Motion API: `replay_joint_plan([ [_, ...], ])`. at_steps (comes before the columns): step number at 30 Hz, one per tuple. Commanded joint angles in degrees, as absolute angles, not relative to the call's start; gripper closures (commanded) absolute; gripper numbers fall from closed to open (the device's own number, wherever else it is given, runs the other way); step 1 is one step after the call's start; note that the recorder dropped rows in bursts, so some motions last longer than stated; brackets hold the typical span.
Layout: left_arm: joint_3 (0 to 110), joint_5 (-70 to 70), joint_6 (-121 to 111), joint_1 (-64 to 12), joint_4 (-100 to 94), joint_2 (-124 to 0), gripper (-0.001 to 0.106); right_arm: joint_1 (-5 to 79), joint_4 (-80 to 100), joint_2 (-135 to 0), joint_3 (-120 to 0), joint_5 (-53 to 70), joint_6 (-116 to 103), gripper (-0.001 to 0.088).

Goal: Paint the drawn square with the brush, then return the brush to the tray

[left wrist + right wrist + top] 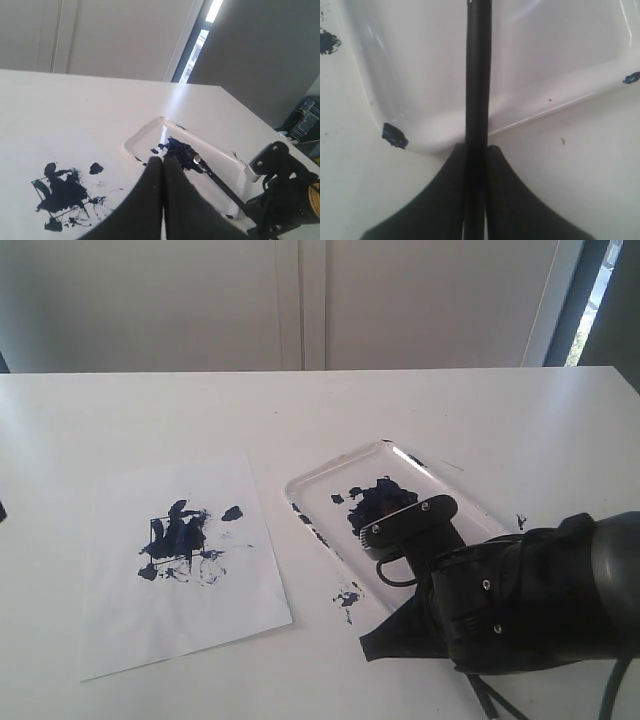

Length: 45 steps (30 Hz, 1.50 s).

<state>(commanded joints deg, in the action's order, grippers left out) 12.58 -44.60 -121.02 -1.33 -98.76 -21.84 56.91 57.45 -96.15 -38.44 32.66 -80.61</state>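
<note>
The robot will let go of the brush with its right gripper, because the black handle (478,75) lies over the tray's rim (530,117).
The clear tray (310,480) lies right of the white paper, with a dark blue paint blob (382,498) in its middle. My right gripper (477,150) is shut on the black handle of the brush (478,75) just outside the tray's rim (530,117). In the left wrist view the brush (215,177) slants over the tray (142,136), and its silver ferrule (197,159) is at the blob. The drawn square (175,538), smeared with blue, is on the paper. My left gripper (162,161) is shut on nothing, raised near the paper. The exterior view hides the brush under the right arm (520,600).
The white paper sheet (130,620) lies on a white table (120,420), with a stray blue dab (232,512) beside the square. Blue spatters (347,595) mark the table by the tray's near edge. A wall stands behind the table.
</note>
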Motion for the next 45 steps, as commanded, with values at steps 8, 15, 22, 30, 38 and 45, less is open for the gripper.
replay_joint_plan([
  [8, 11.32, -43.06, -121.02, -1.33, -98.39, -21.17, 0.105, 56.91, 61.66, -96.15, -38.57, 31.58, -84.97, 0.0628],
  [15, 11.32, -43.28, -121.02, -1.33, -98.39, -21.17, 0.105, 56.91, 63.94, -95.92, -38.69, 32.13, -86.29, 0.0298],
  [22, 11.32, -42.20, -121.02, -1.33, -98.33, -19.52, 0.105, 58.53, 64.88, -86.04, -38.93, 31.58, -86.07, 0.0300],
  [30, 11.32, -41.71, -121.02, -1.33, -99.95, -14.49, 0.105, 62.72, 67.09, -66.19, -38.74, 31.15, -85.03, 0.0535],
  [38, 11.00, -42.91, -121.02, -1.33, -99.95, -13.07, 0.105, 66.00, 65.78, -52.20, -35.43, 24.91, -81.17, 0.0868],
  [45, 5.43, -43.00, -121.02, -1.33, -99.04, -13.03, 0.105, 69.01, 66.83, -42.38, -27.19, 20.68, -81.04, 0.0868],
])
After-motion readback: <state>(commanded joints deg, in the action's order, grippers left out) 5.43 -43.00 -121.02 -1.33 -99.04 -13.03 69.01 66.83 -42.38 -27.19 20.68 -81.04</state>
